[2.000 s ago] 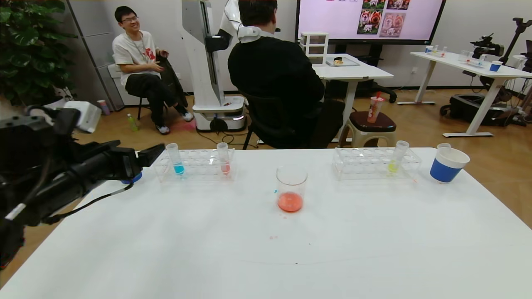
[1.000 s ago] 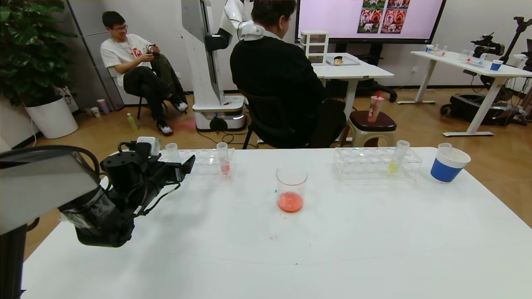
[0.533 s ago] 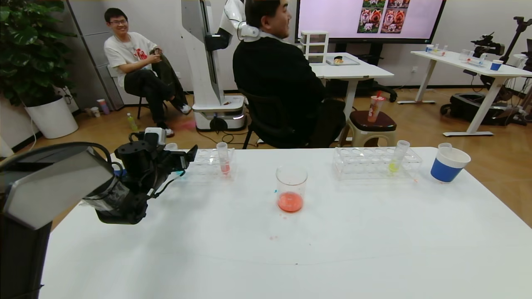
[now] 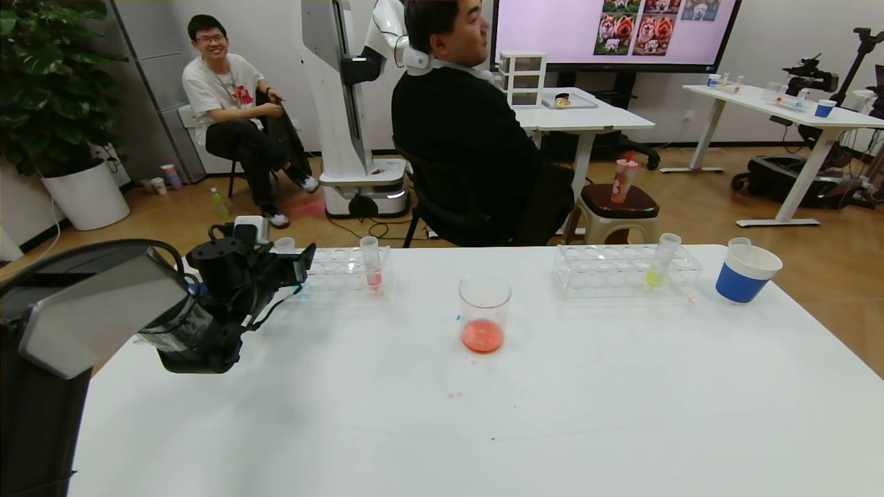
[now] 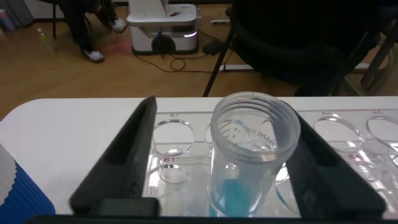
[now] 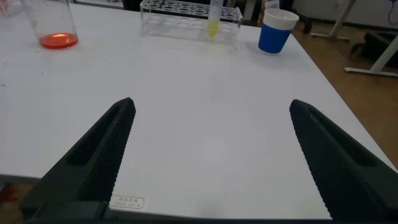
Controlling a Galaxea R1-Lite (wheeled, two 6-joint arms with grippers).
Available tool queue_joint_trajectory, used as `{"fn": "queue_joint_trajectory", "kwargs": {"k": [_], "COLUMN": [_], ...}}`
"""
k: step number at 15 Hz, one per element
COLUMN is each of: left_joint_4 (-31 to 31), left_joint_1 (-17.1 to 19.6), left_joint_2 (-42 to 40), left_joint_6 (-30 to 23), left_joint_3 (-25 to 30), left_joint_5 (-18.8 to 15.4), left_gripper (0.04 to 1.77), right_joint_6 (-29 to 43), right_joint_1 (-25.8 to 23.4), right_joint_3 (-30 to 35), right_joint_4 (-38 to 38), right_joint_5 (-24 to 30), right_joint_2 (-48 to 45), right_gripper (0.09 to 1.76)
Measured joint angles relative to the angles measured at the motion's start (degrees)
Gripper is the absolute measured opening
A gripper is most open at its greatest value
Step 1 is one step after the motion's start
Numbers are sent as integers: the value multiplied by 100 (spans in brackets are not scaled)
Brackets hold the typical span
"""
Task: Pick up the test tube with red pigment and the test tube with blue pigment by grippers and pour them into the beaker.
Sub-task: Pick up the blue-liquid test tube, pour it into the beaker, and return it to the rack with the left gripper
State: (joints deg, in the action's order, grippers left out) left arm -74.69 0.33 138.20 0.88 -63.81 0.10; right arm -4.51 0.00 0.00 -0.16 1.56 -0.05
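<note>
I should next grab the blue test tube [image 5: 227, 112] with my left gripper by the upper part below its collar [image 5: 244, 169], because the holes of the rack surround everything lower down.
The test tube with blue pigment [image 4: 284, 244] stands upright in the left clear rack [image 4: 342, 266], with cyan liquid at its bottom [image 5: 255, 143]. My left gripper [image 4: 293, 261] is open with a finger on either side of this tube [image 5: 227, 112]. One finger touches the rim and the other stands clear of it. The beaker [image 4: 485, 314] sits mid-table with red-orange liquid in it. The test tube with red pigment is in the left rack. My right gripper [image 6: 211, 106] hangs open over bare table at the near right, holding nothing.
The test tube with red pigment holds pinkish-red liquid [image 4: 371, 264]. The right rack [image 4: 625, 270] holds a yellow-green tube [image 4: 661, 261]. Beside it a blue-and-white cup [image 4: 742, 277] has a clear tube mouth sticking out. Another blue cup [image 5: 25, 196] sits beside my left gripper.
My left arm has swung in from the table's left edge to the rack and now brackets the blue tube. In the last half second it shifted only slightly.
</note>
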Motion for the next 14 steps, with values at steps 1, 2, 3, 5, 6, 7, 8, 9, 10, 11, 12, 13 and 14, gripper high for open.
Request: {"fn": "queue_joint_trajectory", "kwargs": {"k": [1,2,3,5,6,7,8,9,10,11,12,13,14], "left_joint_4": [-2,-9,-20,-35,-28,-22,-2,13,30,99,223,361,549], "left_joint_1": [0,-26,-17,-54,-63,-74,-85,-93,-90,-96,-104,-104,-107], "left_joint_2": [2,5,9,11,7,-4,-22,-44,-88,-152,-245,-347,-474], "left_joint_6": [0,-4,-11,-11,-9,-13,-11,-9,-2,-2,2,2,-4], "left_joint_3": [0,0,0,-9,-20,-46,-89,-152,-193,-210,-223,-260,-312], "left_joint_5": [-15,-10,-10,0,12,65,138,161,174,180,177,177,174], "left_gripper": [74,45,53,53,53,53,53,53,53,53,53,53,53], "right_joint_6": [-2,-2,0,0,-2,-2,0,-2,-2,-2,-2,0,0], "right_joint_1": [0,0,0,-2,0,0,0,0,0,0,-2,0,0], "right_joint_3": [0,0,0,0,0,0,0,0,0,0,0,0,0], "right_joint_4": [0,-2,0,0,5,0,0,-2,0,0,-2,0,0], "right_joint_5": [0,-2,-5,-2,0,0,-2,0,-2,0,-2,-2,-2], "right_joint_2": [0,0,0,0,0,0,0,0,0,0,0,0,0], "right_gripper": [173,173,173,173,173,173,173,173,173,173,173,173,173]}}
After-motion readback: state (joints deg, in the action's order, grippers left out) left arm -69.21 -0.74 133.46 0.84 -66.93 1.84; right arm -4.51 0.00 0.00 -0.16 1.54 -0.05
